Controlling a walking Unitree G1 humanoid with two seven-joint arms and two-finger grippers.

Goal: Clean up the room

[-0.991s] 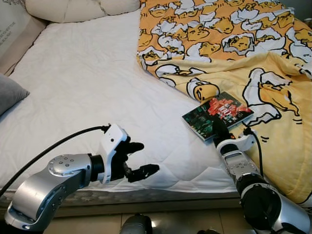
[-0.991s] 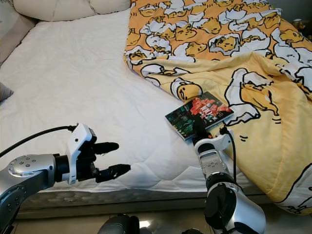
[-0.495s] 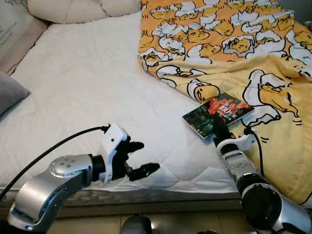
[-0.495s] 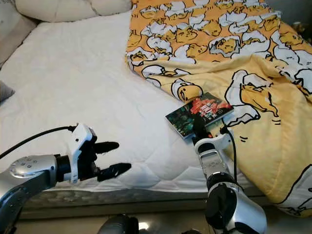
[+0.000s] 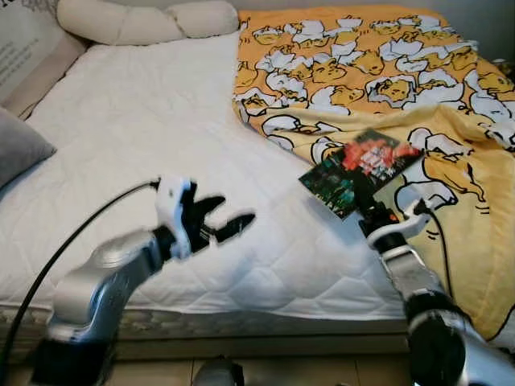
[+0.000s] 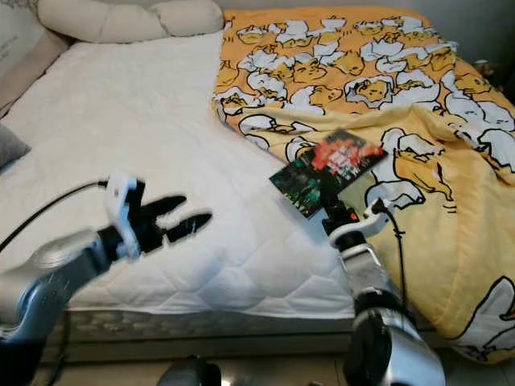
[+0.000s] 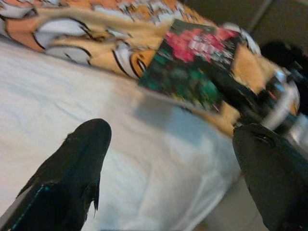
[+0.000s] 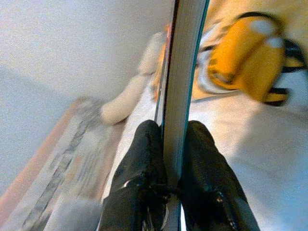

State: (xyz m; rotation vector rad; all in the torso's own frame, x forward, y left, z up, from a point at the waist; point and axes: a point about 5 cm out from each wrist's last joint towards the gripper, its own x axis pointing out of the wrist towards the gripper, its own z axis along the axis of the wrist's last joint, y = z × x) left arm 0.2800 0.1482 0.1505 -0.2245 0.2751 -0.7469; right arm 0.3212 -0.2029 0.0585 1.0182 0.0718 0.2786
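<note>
The paperback book has one long edge already covered by my right gripper, so my left gripper needs to grab the book next by the free spine edge (image 5: pixel 331 156) (image 7: pixel 158 54).
A book (image 5: pixel 360 170) with a dark green and red cover is lifted clear of the bed, tilted up over the edge of the yellow cartoon blanket (image 5: pixel 378 72). My right gripper (image 5: pixel 368 206) is shut on its near edge; in the right wrist view both fingers (image 8: pixel 144 159) press the book's sides (image 8: pixel 185 57). My left gripper (image 5: pixel 221 219) hovers open above the white mattress (image 5: pixel 129 137), to the book's left. In the left wrist view its two fingertips (image 7: pixel 84 149) frame the book (image 7: pixel 192 67).
Long cream pillows (image 5: pixel 137 20) lie at the head of the bed. A grey cushion (image 5: pixel 18 145) sits at the left edge. The blanket covers the bed's right half. The bed's front edge (image 5: pixel 241 322) runs below both arms, with floor beneath.
The right gripper has raised the book off the bed. The left arm has lifted and swung over the mattress. The camera has shifted, showing more of the bed's head.
</note>
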